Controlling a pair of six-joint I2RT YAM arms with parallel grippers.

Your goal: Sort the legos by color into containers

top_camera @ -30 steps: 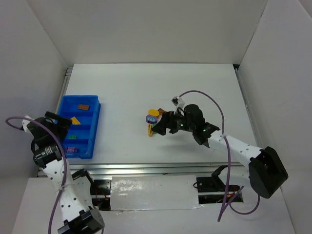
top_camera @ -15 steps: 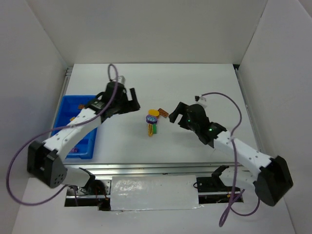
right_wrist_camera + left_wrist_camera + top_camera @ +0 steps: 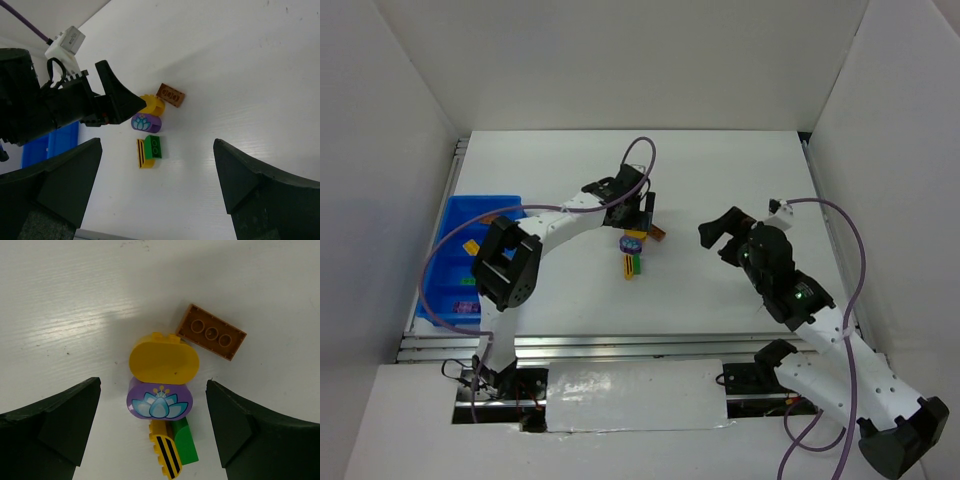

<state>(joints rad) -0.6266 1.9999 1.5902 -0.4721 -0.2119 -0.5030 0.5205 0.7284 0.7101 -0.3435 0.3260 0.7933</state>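
The fingers of my left gripper are still well above the purple brick's top, so it is too early to close; closing now would miss, and lowering comes next.
Several legos lie in a tight cluster on the white table: a yellow rounded brick (image 3: pixel 164 359), a purple brick with a lotus print (image 3: pixel 158 403), a brown brick (image 3: pixel 212 331), a green brick (image 3: pixel 184 442) and a yellow striped piece (image 3: pixel 165 452). My left gripper (image 3: pixel 636 216) hovers straight over them, open, its fingers (image 3: pixel 60 425) either side of the purple brick without touching it. My right gripper (image 3: pixel 722 238) stands open and empty, to the right of the cluster (image 3: pixel 146 122). The containers, a blue tray (image 3: pixel 448 222), sit at the far left, partly behind the left arm.
The tray's compartments hold small pieces, among them a yellow one (image 3: pixel 472 247) and a purple one (image 3: pixel 465 308). White walls close the table on three sides. A purple cable loops over each arm.
The left arm has swung from the blue tray across to the lego cluster. The right gripper has drawn back from the cluster to the right. Both grippers stayed open.
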